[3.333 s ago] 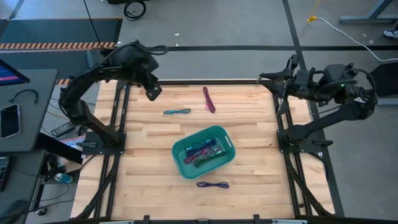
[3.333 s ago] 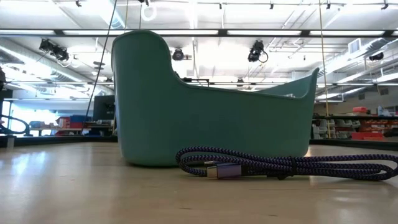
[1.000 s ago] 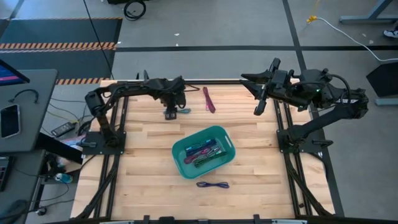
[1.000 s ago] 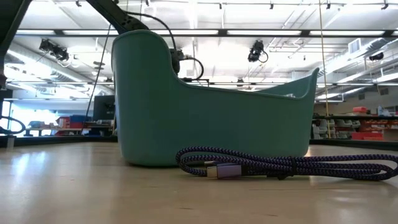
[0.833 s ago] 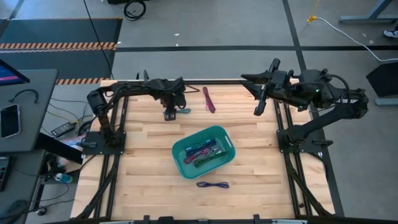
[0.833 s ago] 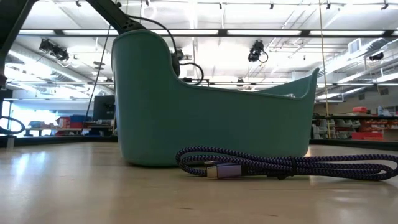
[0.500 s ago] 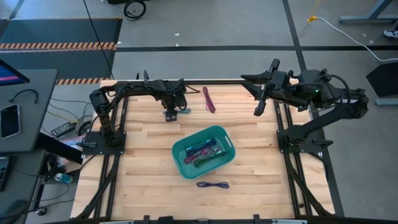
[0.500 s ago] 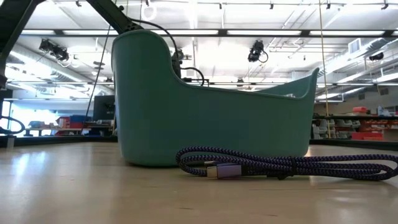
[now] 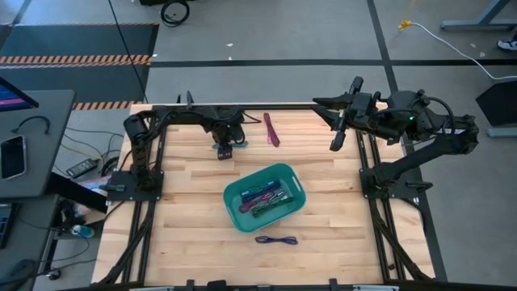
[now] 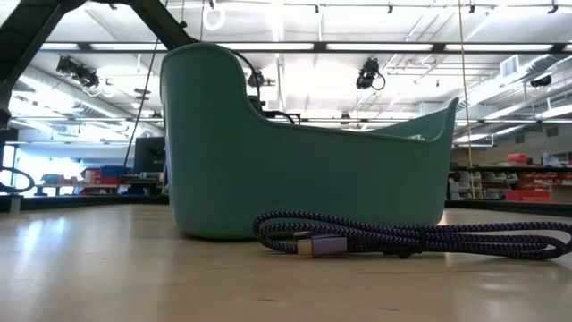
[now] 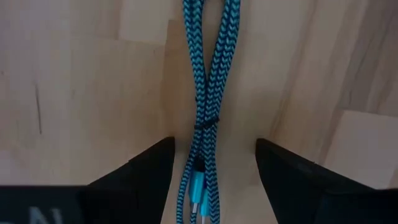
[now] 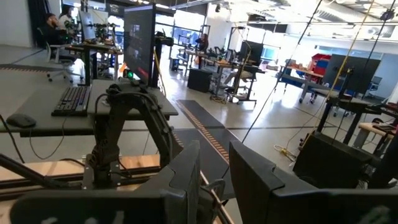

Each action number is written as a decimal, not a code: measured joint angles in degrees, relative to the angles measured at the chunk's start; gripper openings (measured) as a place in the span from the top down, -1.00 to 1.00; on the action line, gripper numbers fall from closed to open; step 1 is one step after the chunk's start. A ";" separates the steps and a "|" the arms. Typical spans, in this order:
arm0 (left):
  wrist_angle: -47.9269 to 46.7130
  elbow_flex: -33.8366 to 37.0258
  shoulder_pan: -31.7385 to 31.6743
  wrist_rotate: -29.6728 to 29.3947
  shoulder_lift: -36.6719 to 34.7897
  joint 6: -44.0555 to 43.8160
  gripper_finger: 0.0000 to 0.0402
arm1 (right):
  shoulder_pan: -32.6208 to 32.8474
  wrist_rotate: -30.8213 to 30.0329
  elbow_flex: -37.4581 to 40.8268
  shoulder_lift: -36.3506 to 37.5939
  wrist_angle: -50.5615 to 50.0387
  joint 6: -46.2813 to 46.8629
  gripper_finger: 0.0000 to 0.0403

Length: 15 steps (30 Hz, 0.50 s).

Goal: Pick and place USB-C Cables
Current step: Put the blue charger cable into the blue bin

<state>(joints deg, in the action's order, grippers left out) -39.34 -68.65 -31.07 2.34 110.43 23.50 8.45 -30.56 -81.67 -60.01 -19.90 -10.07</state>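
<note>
The teal cable goes in the teal bin, so my left gripper will next grab its tied middle (image 11: 206, 124).
A teal cable (image 9: 237, 144) lies flat on the far left part of the table. My left gripper (image 9: 225, 148) is low over it, open; in the left wrist view the teal cable (image 11: 208, 93) runs between the two fingers (image 11: 152, 168), which stand on either side without touching it. A maroon cable (image 9: 271, 129) lies to its right near the far edge. The teal bin (image 9: 264, 197) at the table's middle holds several cables. A purple cable (image 9: 277, 240) lies near the bin's near side, also in the low view (image 10: 402, 237). My right gripper (image 9: 335, 134) waits, open by a narrow gap, raised over the far right.
The bin (image 10: 304, 161) fills the low view and hides the far table. Black arm frames run along the table's left (image 9: 149, 202) and right (image 9: 380, 210) sides. Bare wood lies between the teal cable and the bin.
My left gripper has come down over the teal cable and shifted slightly toward the table's right, its arm stretching out lower along the far edge. The cable has stayed where it was.
</note>
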 joint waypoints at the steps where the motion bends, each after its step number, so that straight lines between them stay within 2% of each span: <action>1: 0.09 -0.11 0.00 0.04 0.43 -0.04 -0.16 | 0.00 0.09 0.00 0.00 -0.02 0.03 0.55; 5: 0.19 -0.23 0.09 0.05 1.31 -0.10 -0.14 | 0.00 0.21 0.00 0.00 -0.02 0.04 0.55; 8: 0.30 -0.21 0.13 0.04 1.31 -0.21 -0.03 | 0.00 0.21 0.00 0.00 -0.09 0.03 0.55; 11: 0.14 -0.21 0.11 -0.01 1.41 -0.60 0.23 | 0.00 0.21 0.00 0.00 -0.16 0.03 0.55; 15: -0.74 -0.19 0.13 0.20 1.46 -2.84 0.74 | 0.00 0.20 0.00 0.00 -0.17 -0.01 0.55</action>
<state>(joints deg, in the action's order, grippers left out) -40.09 -68.84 -30.94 2.54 111.90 20.65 8.45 -30.36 -81.67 -60.01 -20.08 -10.09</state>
